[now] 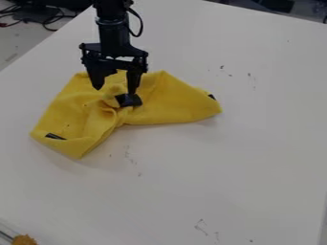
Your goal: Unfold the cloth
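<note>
My gripper will next unfold the cloth, grabbing the yellow cloth's folded-over edge at the central black patch.
The black gripper (115,91) hangs down from the top edge over the middle of the yellow cloth (172,103), at the upper left of the white table. Its two fingers stand apart, one on each side of a small raised fold; whether they touch the cloth I cannot tell. The cloth lies bunched and twisted at its centre, with one part spreading to the right and another toward the lower left. Black patches show near its centre, at its right tip and at its lower left edge.
The white table (223,167) has small dark marks on its surface. Cables (48,19) lie beyond its edge at the upper left. An orange-brown object (24,239) sits in the bottom left corner.
</note>
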